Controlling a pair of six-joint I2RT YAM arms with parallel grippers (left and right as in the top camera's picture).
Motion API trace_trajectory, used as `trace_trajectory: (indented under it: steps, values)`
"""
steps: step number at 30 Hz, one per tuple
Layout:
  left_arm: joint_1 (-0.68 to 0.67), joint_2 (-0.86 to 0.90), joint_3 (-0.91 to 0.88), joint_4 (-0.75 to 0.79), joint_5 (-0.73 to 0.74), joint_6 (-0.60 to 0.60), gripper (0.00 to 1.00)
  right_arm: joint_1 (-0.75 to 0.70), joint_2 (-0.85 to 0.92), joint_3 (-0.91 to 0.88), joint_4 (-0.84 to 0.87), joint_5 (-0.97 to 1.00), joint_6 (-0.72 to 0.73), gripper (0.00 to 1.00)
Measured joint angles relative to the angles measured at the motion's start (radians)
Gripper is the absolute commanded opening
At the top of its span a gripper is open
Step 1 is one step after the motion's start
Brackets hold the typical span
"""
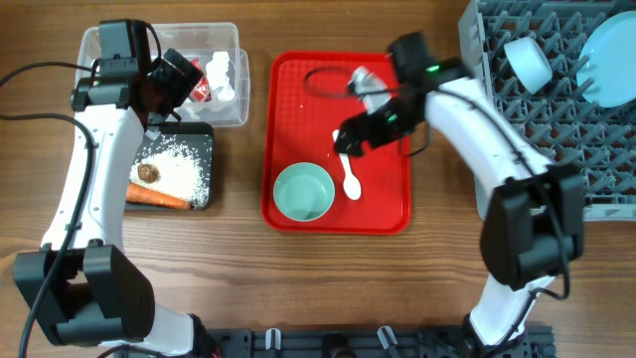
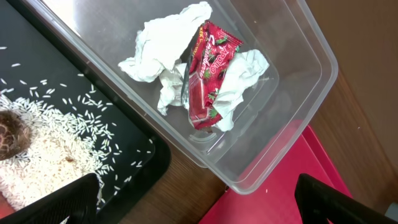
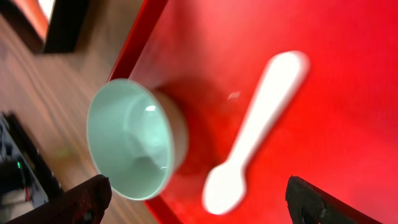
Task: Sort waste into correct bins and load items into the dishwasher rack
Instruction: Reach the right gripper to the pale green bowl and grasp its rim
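My right gripper should next grab the mint-green bowl's rim nearest the spoon, leaving its body free to load into the rack (image 1: 537, 129).
My left gripper (image 2: 199, 205) hangs open over the clear tub (image 1: 199, 28), which holds crumpled napkins (image 2: 161, 53) and a red wrapper (image 2: 210, 71). Beside it, the black tray (image 1: 204, 139) carries rice (image 1: 179, 169), a brown lump (image 1: 149, 172) and a carrot (image 1: 159, 197). My right gripper (image 3: 199, 202) is open over the red tray (image 1: 388, 199), its fingers well above the white spoon (image 3: 255, 137). The mint-green bowl (image 3: 130, 140) stands next to the spoon. The grey rack (image 1: 537, 129) at the right holds a pale blue bowl (image 1: 527, 62) and plate (image 1: 608, 62).
The red tray lies between the two bins and the rack. A strip of bare wooden table (image 1: 248, 169) separates it from the black tray. The rack runs off the right edge of the overhead view.
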Motion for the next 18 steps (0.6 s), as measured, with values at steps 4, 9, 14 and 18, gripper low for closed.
trace_trajectory:
  steps: [4,9,14,18]
  values:
    - [0.000,0.000,0.000,0.000,0.000,0.000,1.00,0.111,0.004,-0.002,0.002,0.052,0.100,0.92]
    - [0.000,0.000,0.000,0.000,0.000,0.000,1.00,0.195,0.024,-0.002,-0.018,0.125,0.269,0.78]
    - [0.000,0.000,0.000,0.000,0.000,0.000,1.00,0.181,0.058,-0.002,-0.026,0.165,0.375,0.67]
    - [0.000,0.000,0.000,0.000,0.000,0.000,1.00,0.173,0.108,-0.002,-0.026,0.161,0.406,0.44]
